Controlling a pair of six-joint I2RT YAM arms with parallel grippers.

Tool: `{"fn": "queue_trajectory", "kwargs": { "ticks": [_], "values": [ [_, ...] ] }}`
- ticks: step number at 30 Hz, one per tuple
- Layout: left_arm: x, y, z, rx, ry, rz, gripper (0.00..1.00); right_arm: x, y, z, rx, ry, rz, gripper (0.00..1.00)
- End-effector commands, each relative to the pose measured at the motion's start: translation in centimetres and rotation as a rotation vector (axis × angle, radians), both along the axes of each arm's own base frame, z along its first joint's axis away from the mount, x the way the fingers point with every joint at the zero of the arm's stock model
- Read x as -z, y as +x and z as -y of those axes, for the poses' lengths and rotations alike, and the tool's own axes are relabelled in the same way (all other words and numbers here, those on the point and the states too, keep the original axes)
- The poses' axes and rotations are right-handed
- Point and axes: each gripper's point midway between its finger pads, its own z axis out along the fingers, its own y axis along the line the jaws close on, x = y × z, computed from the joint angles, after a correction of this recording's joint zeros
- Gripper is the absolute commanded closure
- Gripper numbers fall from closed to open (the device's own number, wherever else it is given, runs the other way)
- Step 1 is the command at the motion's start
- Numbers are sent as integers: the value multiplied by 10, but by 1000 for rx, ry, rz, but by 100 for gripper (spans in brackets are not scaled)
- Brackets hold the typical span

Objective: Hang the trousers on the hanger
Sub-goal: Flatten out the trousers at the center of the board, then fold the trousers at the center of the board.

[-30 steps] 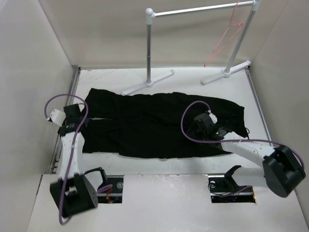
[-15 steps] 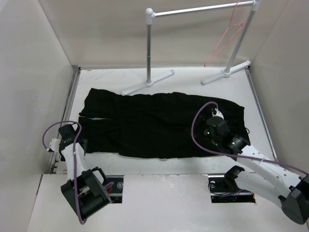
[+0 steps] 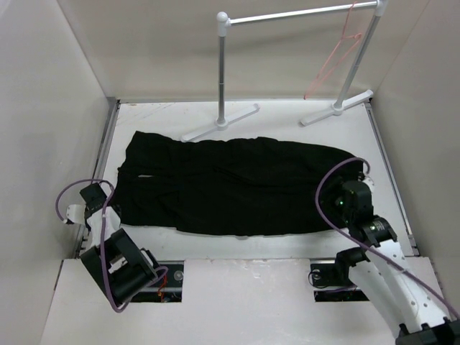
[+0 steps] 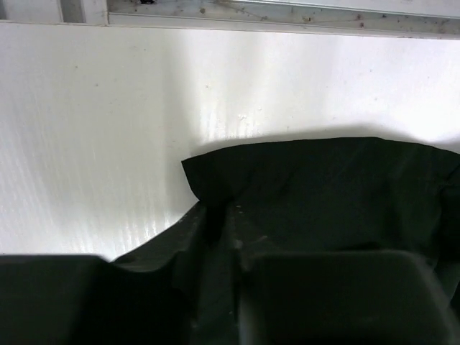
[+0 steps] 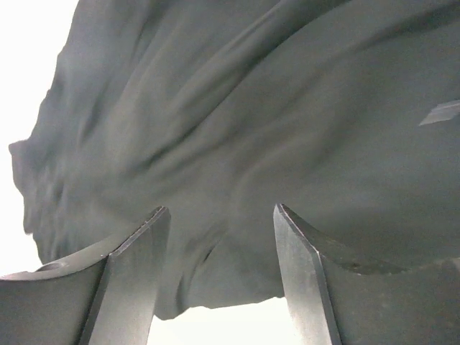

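Observation:
The trousers need to be folded lengthwise for the hanger, so next I should use my right gripper to grab the trousers [image 3: 230, 183] by their near edge at their end beneath it.
The black trousers [image 3: 230, 183] lie spread flat across the table, legs running left to right. The thin pinkish-red hanger [image 3: 336, 54] hangs from the right end of the rack's bar, far from both arms. My left gripper [image 3: 95, 200] sits low on the trousers' left edge. In the left wrist view its dark fingers [image 4: 215, 237] are pressed nearly together and seem to hold the cloth's edge, with a corner of the trousers [image 4: 323, 194] just ahead. My right gripper [image 3: 345, 198] is open over the trousers' right end. The cloth [image 5: 237, 115] fills the right wrist view behind its fingertips [image 5: 219, 212].
A grey metal rack with white joints [image 3: 223, 72] stands at the back, its left foot [image 3: 219, 123] touching the trousers' far edge. White walls close in the left, right and back sides. A metal rail [image 4: 273, 21] runs along the table's left side.
Both arms have drawn back toward the near edge. The left gripper came down to the trousers' left end and closed there. The right gripper moved from the right-middle of the trousers to their right end.

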Motion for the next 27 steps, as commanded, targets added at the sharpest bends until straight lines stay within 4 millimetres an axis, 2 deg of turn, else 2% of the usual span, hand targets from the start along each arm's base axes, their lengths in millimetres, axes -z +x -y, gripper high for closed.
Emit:
{"fn": "queue_trajectory", "kwargs": {
  "ticks": [1, 5, 10, 11, 12, 16, 19, 24, 25, 27],
  "values": [
    [-9, 9, -5, 17, 16, 2, 90, 2, -8, 46, 181, -89, -39, 34],
    [-16, 9, -6, 17, 51, -56, 93, 6, -22, 96, 439, -131, -134, 32],
    [-30, 17, -16, 30, 96, -121, 94, 26, -42, 123, 618, -128, -277, 34],
    [-33, 22, -15, 41, 101, -123, 94, 32, -44, 130, 649, -142, -309, 36],
    [-35, 25, -16, 47, 106, -124, 94, 34, -43, 135, 675, -147, -325, 40],
    [-42, 33, -17, 60, 112, -121, 95, 40, -35, 155, 768, -151, -346, 39],
    [-44, 35, -17, 68, 114, -122, 95, 48, -31, 160, 794, -126, -368, 38],
    [-41, 36, -15, 77, 110, -127, 95, 77, -31, 161, 820, -137, -456, 38],
    [-40, 36, -15, 78, 110, -130, 95, 84, -30, 161, 824, -137, -476, 40],
    [-39, 35, -15, 79, 111, -131, 95, 98, -25, 164, 828, -127, -506, 55]
  ]
}}
